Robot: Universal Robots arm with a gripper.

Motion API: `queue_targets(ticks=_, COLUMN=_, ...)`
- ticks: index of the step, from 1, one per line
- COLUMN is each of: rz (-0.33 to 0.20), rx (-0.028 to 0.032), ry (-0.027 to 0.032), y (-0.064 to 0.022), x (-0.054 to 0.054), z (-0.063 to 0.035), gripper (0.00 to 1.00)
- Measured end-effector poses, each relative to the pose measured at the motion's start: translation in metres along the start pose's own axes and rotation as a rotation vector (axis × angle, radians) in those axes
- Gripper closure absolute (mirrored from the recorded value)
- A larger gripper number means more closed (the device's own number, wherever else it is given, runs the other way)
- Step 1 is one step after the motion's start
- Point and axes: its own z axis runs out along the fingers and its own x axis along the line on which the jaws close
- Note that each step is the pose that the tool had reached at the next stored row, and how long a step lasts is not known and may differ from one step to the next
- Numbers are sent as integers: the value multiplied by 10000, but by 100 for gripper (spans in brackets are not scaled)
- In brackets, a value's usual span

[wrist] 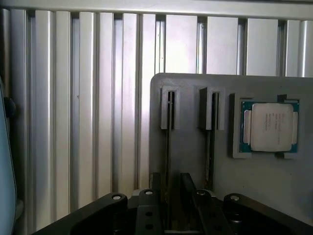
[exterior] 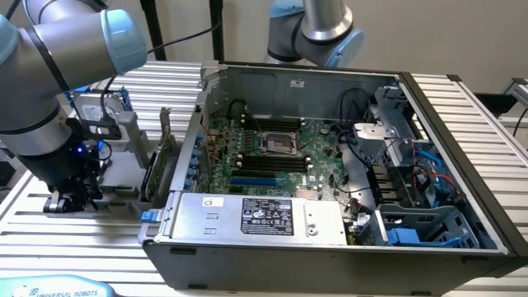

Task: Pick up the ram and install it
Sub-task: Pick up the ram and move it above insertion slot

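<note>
Next, my gripper takes hold of the ram by its bare middle (wrist: 168, 188), where both flat sides of the ram are free. The holder's slotted post (wrist: 170, 108) holds the ram's end.
In the wrist view the ram (wrist: 168, 139) stands on edge in a slot of a grey holder (wrist: 190, 152), so I see it as a thin dark strip. A second thin stick (wrist: 211, 142) stands in the neighbouring slot. My gripper (wrist: 171, 182) is open, its two dark fingers (wrist: 155, 185) on either side of the first strip's near end and apart from it. In the exterior view the gripper (exterior: 70, 199) hangs low over the holder (exterior: 123, 179), at the exterior view's left of the open computer case (exterior: 330, 247). Black memory slots (exterior: 268, 162) lie on the motherboard inside.
A square silver processor chip (wrist: 270, 127) sits in a recess of the holder. Upright green cards (exterior: 158, 154) stand between the holder and the case wall. The case holds a power supply (exterior: 264, 215), cables and a blue drive bay (exterior: 429, 226). A second arm (exterior: 318, 31) stands behind, on a ribbed aluminium table (exterior: 83, 235).
</note>
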Motion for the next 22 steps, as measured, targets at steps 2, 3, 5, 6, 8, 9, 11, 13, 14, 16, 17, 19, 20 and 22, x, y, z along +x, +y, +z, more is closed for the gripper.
queue_targets(ticks=2, rz=-1, rx=-2, ry=1, y=4, x=-2, z=2, gripper=69)
queue_targets(ticks=3, rz=-1, rx=-1, ry=1, y=4, x=-3, z=4, gripper=71)
queue_targets(ticks=5, rz=0, rx=-1, ry=1, y=5, x=-4, z=6, gripper=71)
queue_targets(ticks=6, rz=0, rx=-1, ry=1, y=5, x=-4, z=7, gripper=79)
queue_targets(ticks=8, rz=0, rx=-1, ry=1, y=5, x=-4, z=7, gripper=79)
queue_targets(ticks=9, rz=0, rx=0, ry=1, y=5, x=-4, z=8, gripper=79)
queue_targets(ticks=11, rz=0, rx=0, ry=0, y=5, x=-4, z=8, gripper=79)
queue_targets(ticks=13, rz=-1, rx=-1, ry=2, y=5, x=-4, z=8, gripper=81)
queue_targets(ticks=14, rz=-1, rx=-1, ry=1, y=5, x=-4, z=8, gripper=81)
queue_targets(ticks=16, rz=0, rx=-1, ry=1, y=5, x=-4, z=8, gripper=87)
queue_targets(ticks=17, rz=-1, rx=0, ry=0, y=5, x=-4, z=8, gripper=87)
queue_targets(ticks=19, rz=0, rx=0, ry=0, y=5, x=-4, z=8, gripper=87)
queue_targets(ticks=20, rz=0, rx=0, ry=1, y=5, x=-4, z=8, gripper=87)
queue_targets(ticks=22, rz=0, rx=-1, ry=0, y=5, x=-4, z=8, gripper=87)
